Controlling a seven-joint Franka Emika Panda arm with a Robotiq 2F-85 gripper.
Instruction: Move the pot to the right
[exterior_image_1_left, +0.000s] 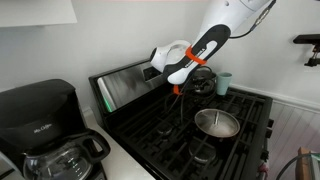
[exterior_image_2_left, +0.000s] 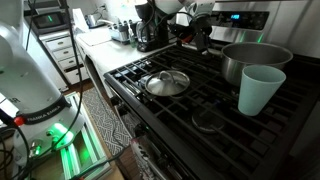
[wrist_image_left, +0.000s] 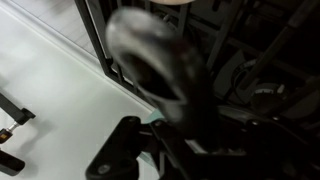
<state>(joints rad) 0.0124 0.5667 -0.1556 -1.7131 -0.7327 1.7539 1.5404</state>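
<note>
The pot's base rests on the stove grate (exterior_image_1_left: 199, 102) next to the teal cup, so the robot's gripper needs to let go of the pot.
The pot (exterior_image_1_left: 217, 123) is a small shiny steel saucepan standing on the black stove grate, also seen in the other exterior view (exterior_image_2_left: 167, 83). My gripper (exterior_image_1_left: 180, 92) hangs above the back part of the stove, closed on the pot's handle and holding it; it also shows in an exterior view (exterior_image_2_left: 192, 35). It is nearly shut and holds the pot's handle. The wrist view is blurred: dark gripper parts (wrist_image_left: 190, 140) over the grate and the white wall (wrist_image_left: 60, 90). The pot does not show in the wrist view.
A larger steel pot (exterior_image_2_left: 255, 60) and a teal cup (exterior_image_2_left: 260, 90) stand on the stove, both behind the arm in an exterior view (exterior_image_1_left: 224, 82). A black coffee maker (exterior_image_1_left: 40, 130) with a glass carafe stands on the counter.
</note>
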